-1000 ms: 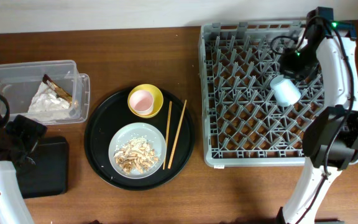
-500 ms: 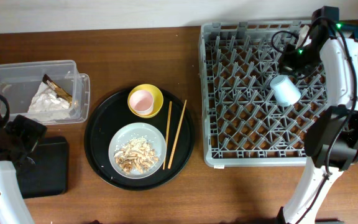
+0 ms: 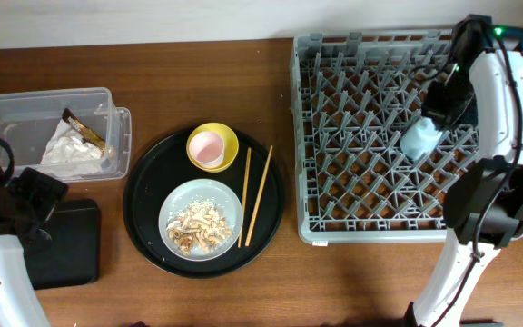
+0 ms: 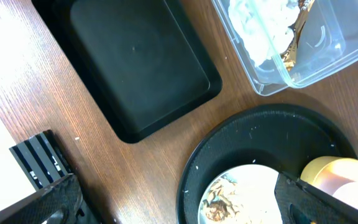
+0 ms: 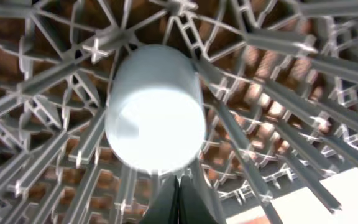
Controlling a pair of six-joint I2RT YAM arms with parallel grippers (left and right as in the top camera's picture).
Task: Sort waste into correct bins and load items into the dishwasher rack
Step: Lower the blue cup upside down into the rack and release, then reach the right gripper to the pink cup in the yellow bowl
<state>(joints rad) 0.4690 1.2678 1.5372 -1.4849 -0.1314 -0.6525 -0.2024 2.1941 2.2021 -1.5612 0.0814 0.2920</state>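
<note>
The shut fingers of my right gripper are outside the rim of the light-blue cup (image 3: pixel 419 139) (image 5: pixel 155 106), so the cup would stay among the pegs if I lifted my right gripper now.
The light-blue cup (image 3: pixel 419 139) lies on its side among the pegs of the grey dishwasher rack (image 3: pixel 296 136). My right gripper (image 3: pixel 439 109) is just behind it, shut and empty; in the right wrist view its tips (image 5: pixel 179 184) sit at the edge of the cup (image 5: pixel 155 106). The pink cup (image 3: pixel 207 148) stands in the yellow bowl (image 3: pixel 226 136). Food scraps (image 3: pixel 198 227) cover the plate (image 3: pixel 216 193), beside the chopsticks (image 3: pixel 257 195). The napkin (image 3: pixel 69 153) and wrapper (image 3: pixel 84 130) lie in the clear tub (image 3: pixel 25 102). My left gripper (image 4: pixel 179 208) hangs open over the table.
The bowl, plate and chopsticks rest on a large round black tray (image 3: pixel 143 195). The shallow black rectangular tray (image 3: pixel 71 245) lies in front of the clear tub, partly under my left arm. The rack fills the right side of the table.
My right gripper has moved slightly, still just behind the cup's right side. The cup has shifted slightly toward the front. The left arm has not moved.
</note>
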